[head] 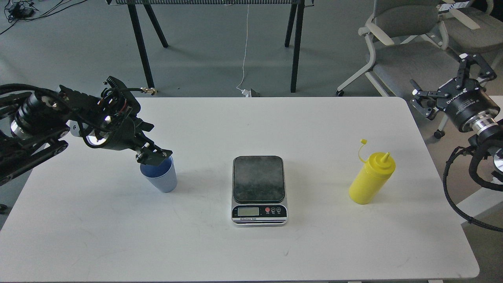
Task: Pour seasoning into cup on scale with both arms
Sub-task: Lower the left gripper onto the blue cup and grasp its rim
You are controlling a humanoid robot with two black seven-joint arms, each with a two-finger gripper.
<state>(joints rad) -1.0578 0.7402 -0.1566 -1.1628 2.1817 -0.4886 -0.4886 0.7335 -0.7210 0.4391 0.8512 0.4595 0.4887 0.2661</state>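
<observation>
My left gripper will next take hold of the pale blue cup by its rim. It will then put the cup on the scale for the seasoning.
The light-blue cup stands upright on the white table, left of the scale, whose dark platform is bare. The yellow seasoning bottle stands upright to the right of the scale, its small tethered cap hanging open off the nozzle. My left gripper is open and sits at the cup's far rim; its lower finger overlaps the cup's mouth, and I cannot tell if it touches. My right gripper is wide open and empty, off the table's far right corner, well behind the bottle.
A grey office chair stands behind the right gripper. Black trestle legs and a white cable are on the floor beyond the table's far edge.
</observation>
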